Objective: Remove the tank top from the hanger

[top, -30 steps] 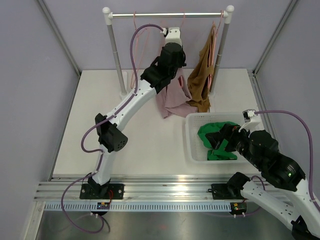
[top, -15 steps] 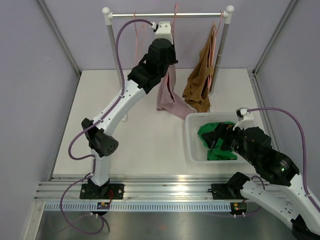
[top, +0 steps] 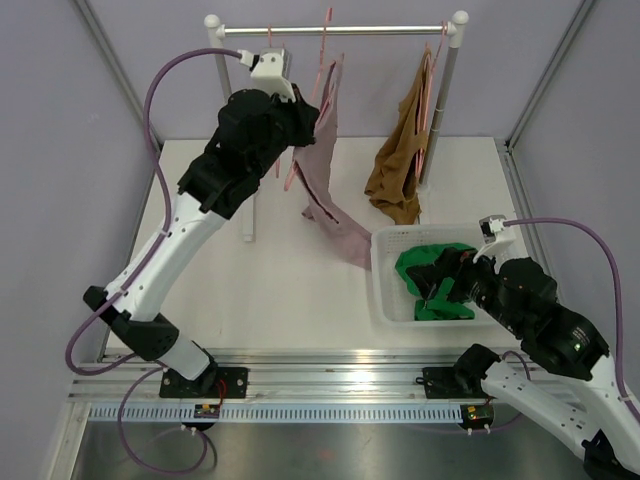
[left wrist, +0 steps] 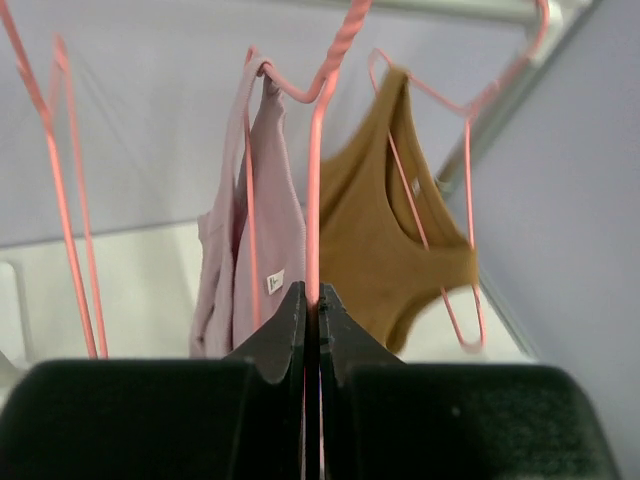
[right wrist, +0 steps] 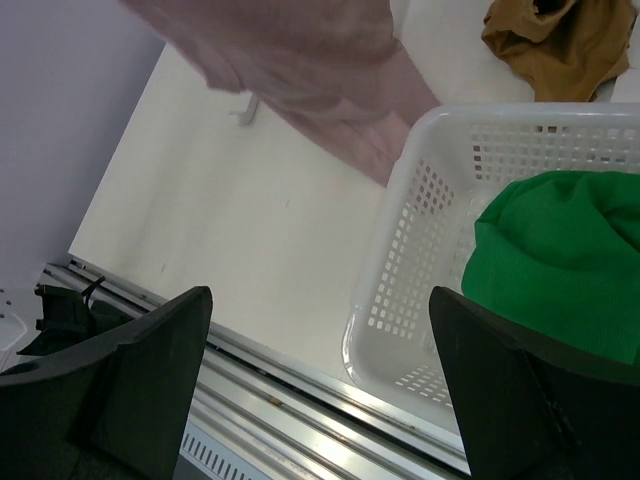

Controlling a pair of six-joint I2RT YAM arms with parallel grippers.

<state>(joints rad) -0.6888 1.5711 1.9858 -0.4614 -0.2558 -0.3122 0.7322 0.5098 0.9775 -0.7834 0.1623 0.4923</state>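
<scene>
My right gripper takes hold of the tank top's strap on the hanger's side [top: 335, 71] next, to slip the tank top off.
A mauve tank top [top: 335, 190] hangs on a pink hanger [top: 325, 50] whose hook reaches up to the rail [top: 390, 30]. Its hem trails down to the corner of the basket. My left gripper [top: 308, 112] is shut on the hanger's wire [left wrist: 315, 180], below the twisted neck, and holds it tilted. In the left wrist view [left wrist: 312, 300] the top [left wrist: 265, 230] hangs bunched on the hanger's left shoulder. My right gripper [top: 440, 275] is open and empty over the basket's near left side [right wrist: 320, 295]. The top's lower part also shows in the right wrist view [right wrist: 300, 60].
A brown tank top [top: 400, 160] hangs on a second pink hanger at the rail's right end. An empty pink hanger [left wrist: 60, 200] hangs at the left. A white basket [top: 385, 300] with a green garment [top: 435, 270] stands at the right. The rack's left post [top: 232, 120] stands behind the left arm.
My left arm has swung left and upward with the hanger in its grip, and the mauve top has been lifted and dragged left. The right arm has barely moved.
</scene>
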